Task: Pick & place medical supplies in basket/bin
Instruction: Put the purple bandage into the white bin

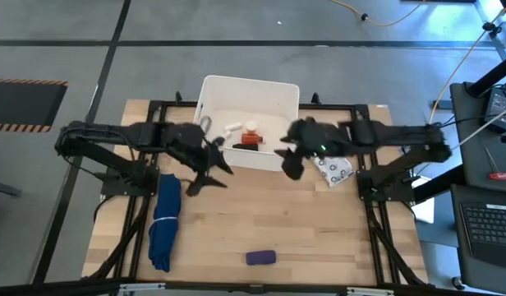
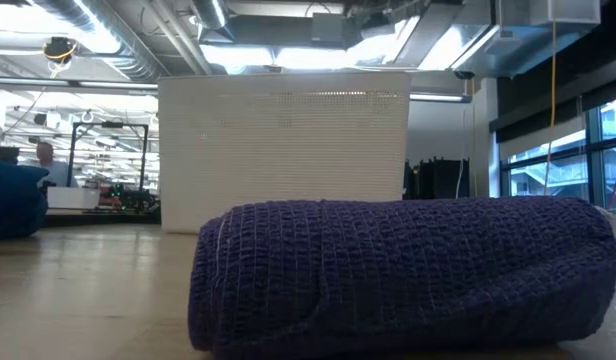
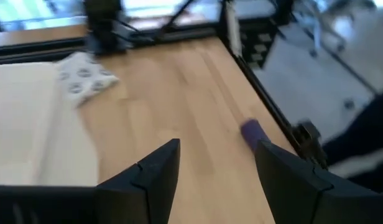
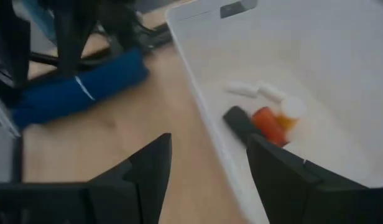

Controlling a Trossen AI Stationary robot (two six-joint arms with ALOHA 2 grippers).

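The robot's left gripper will put the purple oblong in the white tub (image 1: 249, 90), so next it will pick the oblong up by its end (image 1: 251, 258).
The white tub (image 1: 249, 90) stands at the table's far middle; inside lie white rolls (image 4: 253, 90), an orange vial (image 4: 292, 111), a red tube (image 4: 268, 124) and a black piece (image 4: 236, 119). The white packet printed with dark rings (image 1: 333, 170) lies on the table right of the tub. The purple oblong (image 1: 260, 257) lies near the table's near edge and fills the low view (image 2: 408, 270). My left gripper (image 1: 209, 179) is open and empty, in front of the tub's near left corner. My right gripper (image 1: 287, 160) is open and empty over the tub's near wall.
A long folded blue cloth (image 1: 164, 220) lies on the left part of the table, near my left gripper. Bare wood stretches between the tub and the purple oblong. A dark metal frame runs around the table's edges.
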